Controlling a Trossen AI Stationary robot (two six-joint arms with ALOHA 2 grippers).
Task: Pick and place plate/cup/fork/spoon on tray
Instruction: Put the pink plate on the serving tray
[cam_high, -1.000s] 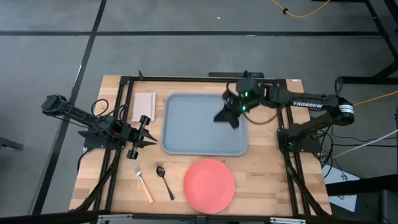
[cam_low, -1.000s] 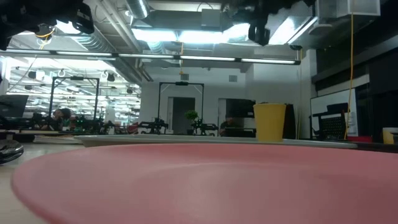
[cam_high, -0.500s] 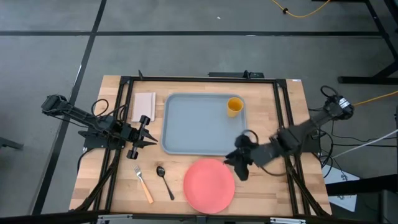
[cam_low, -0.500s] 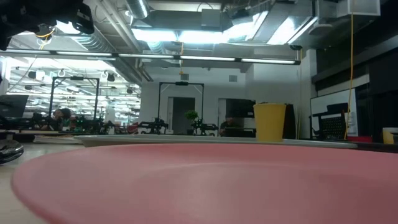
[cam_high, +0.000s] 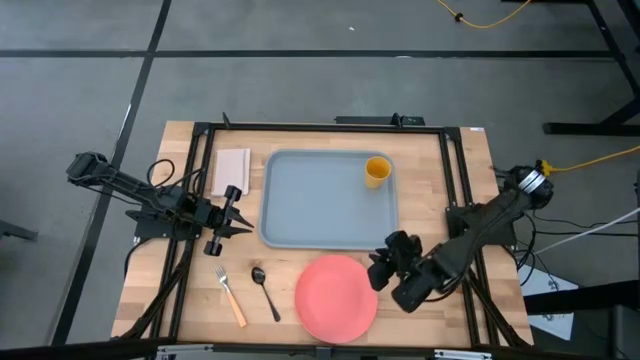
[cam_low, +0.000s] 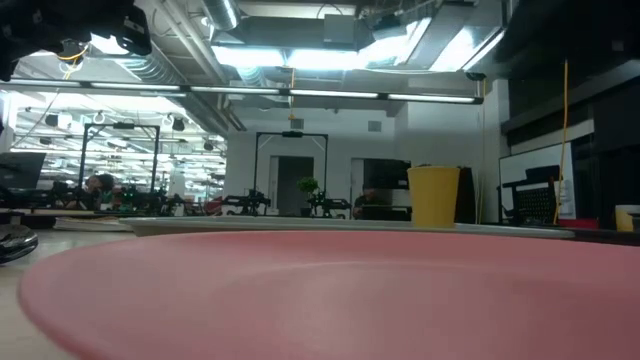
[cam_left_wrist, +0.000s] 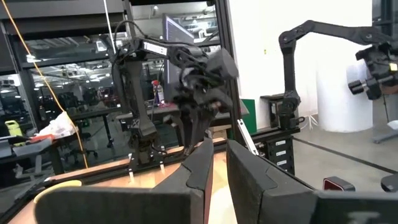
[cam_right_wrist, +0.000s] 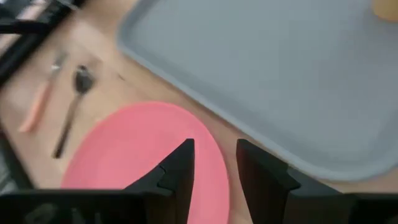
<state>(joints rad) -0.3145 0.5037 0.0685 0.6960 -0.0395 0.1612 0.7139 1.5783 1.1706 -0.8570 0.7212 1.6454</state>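
Observation:
My right gripper grabs the coral plate by its rim (cam_high: 374, 283) next, to set it on the grey-blue tray (cam_high: 300, 205).
The coral plate (cam_high: 336, 298) lies flat on the table near its front edge and fills the foreground of the low view (cam_low: 320, 290). The yellow cup (cam_high: 377, 171) stands upright in the far right corner of the grey-blue tray (cam_high: 300, 205). The orange-handled fork (cam_high: 230, 296) and the dark spoon (cam_high: 265, 292) lie on the wood left of the plate. My right gripper (cam_high: 377, 272) hangs open above the plate's right rim (cam_right_wrist: 205, 155), tipped downward, touching nothing. My left gripper (cam_high: 238, 218) waits left of the tray, its fingers (cam_left_wrist: 202, 165) a narrow gap apart and empty.
A pale napkin-like pad (cam_high: 231, 171) lies at the far left beside the tray. Black frame rails (cam_high: 190, 230) run along both table sides. Bare wood shows between the tray's near rim and the plate (cam_right_wrist: 186, 93).
My right gripper has swung from above the tray's far right corner toward the table's near edge, sinking and tipping downward as its wrist rolled. It now hangs over the plate's right rim. The cup, hidden under it before, stands uncovered on the tray.

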